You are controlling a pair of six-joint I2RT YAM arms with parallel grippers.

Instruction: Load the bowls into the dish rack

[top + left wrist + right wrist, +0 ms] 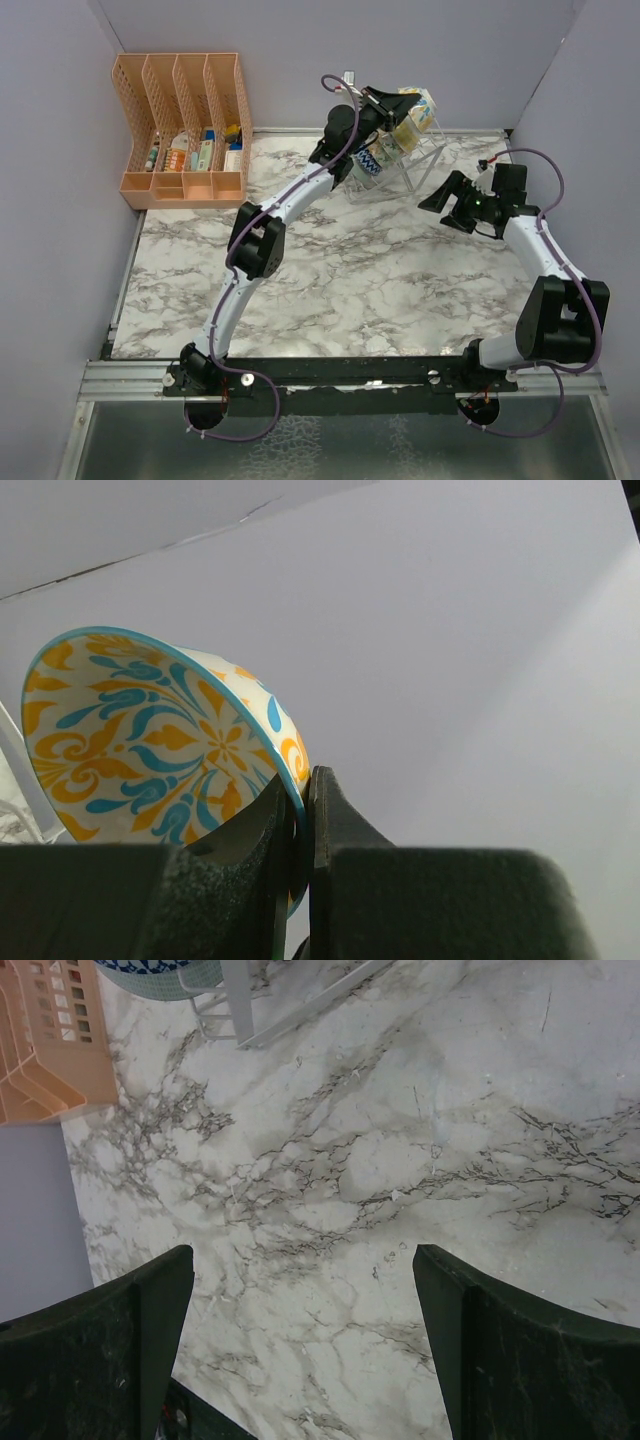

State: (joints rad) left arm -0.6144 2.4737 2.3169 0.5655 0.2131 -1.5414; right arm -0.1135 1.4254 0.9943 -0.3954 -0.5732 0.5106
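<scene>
The bowl stays in my left gripper above the rack's far end for now until I lower it in, as it would drop loose if I opened now.
My left gripper (pixel 302 792) is shut on the rim of a blue-orange patterned bowl (pixel 150 745) and holds it up against the grey back wall. In the top view this gripper (pixel 398 103) holds the bowl (pixel 420 106) above the far end of the clear wire dish rack (pixel 420 172). Bowls stand in the rack, among them a pale teal zigzag one (pixel 372 160) and a yellow one (pixel 406 135). My right gripper (pixel 441 200) is open and empty, right of the rack. In the right wrist view it (pixel 303 1260) hangs over bare marble, with the rack's corner (pixel 245 1005) and the teal bowl (pixel 160 975) at the top.
An orange plastic slotted organizer (pixel 185 125) with small items stands at the back left, also in the right wrist view (pixel 45 1045). Grey walls close the back and both sides. The marble tabletop (pixel 330 270) stretches in front of the rack.
</scene>
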